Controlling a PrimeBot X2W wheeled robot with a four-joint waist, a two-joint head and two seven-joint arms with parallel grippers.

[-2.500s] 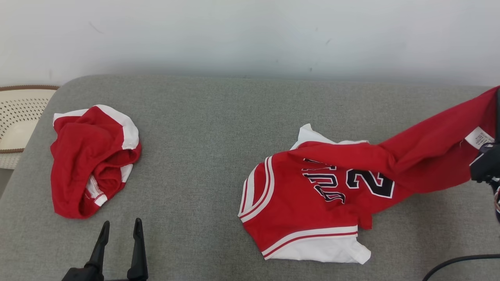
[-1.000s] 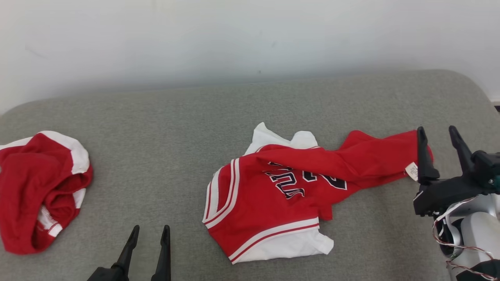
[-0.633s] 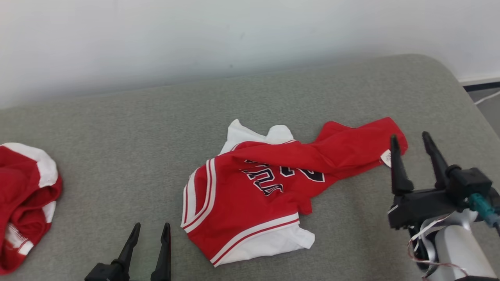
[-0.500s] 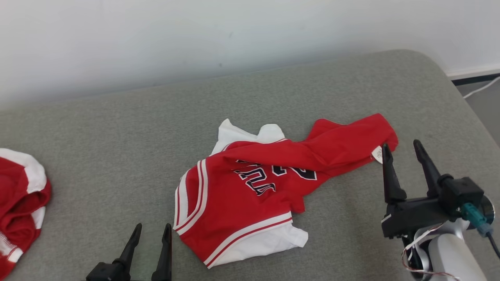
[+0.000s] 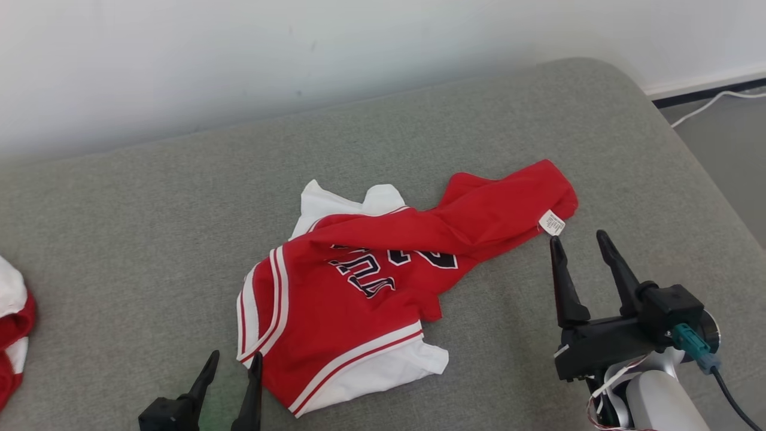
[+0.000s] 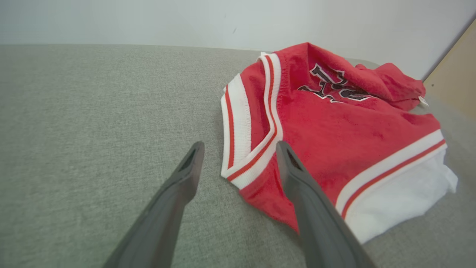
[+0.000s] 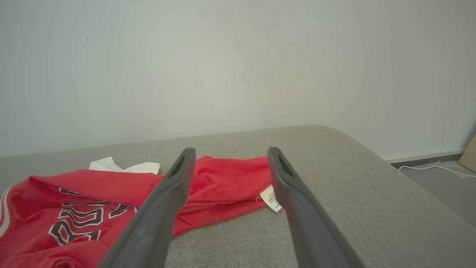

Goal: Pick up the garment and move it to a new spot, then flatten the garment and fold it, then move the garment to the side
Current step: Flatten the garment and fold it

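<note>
My right gripper grabs the jersey by its raised red edge [image 5: 525, 230] next, since the jersey's lettered body [image 5: 359, 287] lies slack on the cushion.
The garment [image 5: 383, 281] is a red jersey with white trim and dark lettering, lying crumpled on the grey cushion [image 5: 149, 239]; one end stretches toward the right with a white label [image 5: 552, 222]. My right gripper [image 5: 579, 239] stands open just below and right of that label, holding nothing. The right wrist view shows the garment [image 7: 219, 186] and label [image 7: 271, 199] beyond my open right gripper [image 7: 230, 156]. My left gripper [image 5: 234, 358] is open at the bottom, beside the jersey's lower left corner. In the left wrist view the garment [image 6: 334, 126] lies ahead and right of the left gripper [image 6: 240, 147].
A second red and white piece of clothing [image 5: 13, 335] lies at the left edge of the cushion. A white wall [image 5: 299, 54] runs behind. The cushion's right end rounds off to grey floor [image 5: 724, 149] with a white cable [image 5: 712, 99].
The right gripper has let go of the garment's end, which now lies on the cushion, and has drawn back open. The camera has turned right, shifting everything left in view.
</note>
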